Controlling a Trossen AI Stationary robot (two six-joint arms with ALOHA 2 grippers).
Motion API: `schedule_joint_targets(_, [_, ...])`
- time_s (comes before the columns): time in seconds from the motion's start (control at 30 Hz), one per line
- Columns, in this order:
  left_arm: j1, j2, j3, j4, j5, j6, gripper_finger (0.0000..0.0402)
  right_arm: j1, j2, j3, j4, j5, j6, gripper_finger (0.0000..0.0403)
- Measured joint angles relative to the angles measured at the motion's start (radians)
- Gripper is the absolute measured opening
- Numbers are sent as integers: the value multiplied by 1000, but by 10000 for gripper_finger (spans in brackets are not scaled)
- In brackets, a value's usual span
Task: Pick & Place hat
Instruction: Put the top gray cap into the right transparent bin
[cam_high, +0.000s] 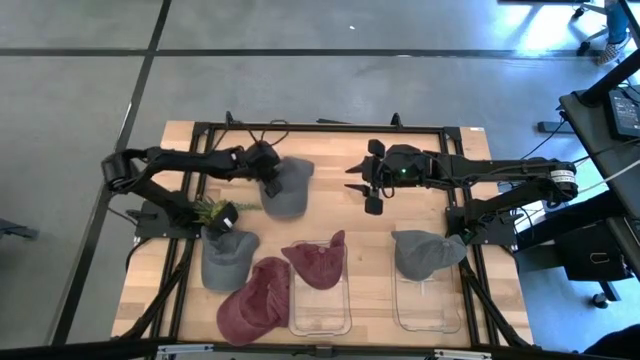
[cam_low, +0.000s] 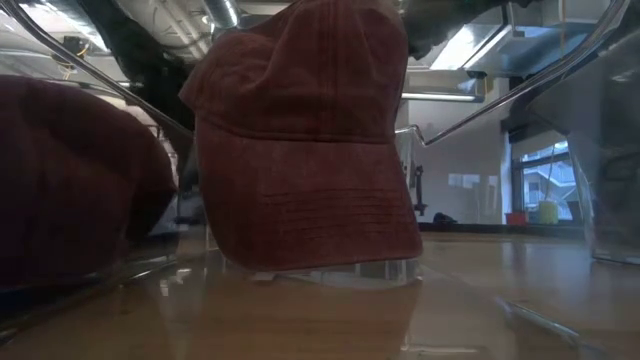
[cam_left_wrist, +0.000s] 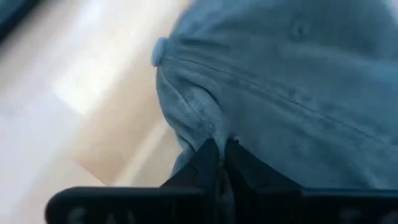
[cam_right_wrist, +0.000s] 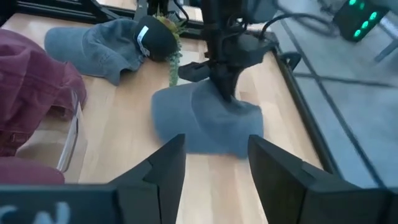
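Observation:
The grey cap needs to go in a clear bin, so my right gripper needs to grab the cap by its top button to place it there.
A grey cap (cam_high: 288, 186) lies toward the table's far side, between the arms. My left gripper (cam_high: 268, 184) is shut on it, coming from the left. The right wrist view shows that gripper (cam_right_wrist: 225, 93) standing on the cap (cam_right_wrist: 205, 127) from above. My right gripper (cam_high: 371, 190) hovers open to the cap's right, touching nothing; its fingers (cam_right_wrist: 214, 168) point at the cap. A second grey cap (cam_high: 228, 256) and a maroon cap (cam_high: 255, 300) rest on the table near the left. Another maroon cap (cam_high: 318, 260) and a third grey cap (cam_high: 428, 252) sit on clear bins. My left gripper (cam_left_wrist: 221, 149) pinches a fold of the grey cap's crown cloth (cam_left_wrist: 205, 127) between its two shut fingers, a little way from the top button (cam_left_wrist: 160, 51). The fingers come from above, pointing down. Whether the cap is lifted clear of the table, I cannot tell.
Two clear plastic bins (cam_high: 320, 305) (cam_high: 428, 300) stand at the near edge. A dark object with a green plant sprig (cam_high: 216, 212) sits by the left arm. The low view is filled by the maroon cap (cam_low: 300, 140) in its bin. Black frame rails border the table.

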Motion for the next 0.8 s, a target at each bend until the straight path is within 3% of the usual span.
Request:
schedule_joint_targets(0.3, [-81,-168,48,53,-21,107,9,-15,49,1,164,-20,-66,173])
schedule_joint_targets(0.47, [-190,-201,98,77,-193,243,7,-67,128,55,203,-25,-22,173])
schedule_joint_targets(0.6, [-282,-201,111,139,-335,375,7,-105,187,149,163,-125,-8,173])
schedule_joint_targets(0.8, [-400,-201,112,246,-403,527,7,-148,282,279,31,-188,-18,173])
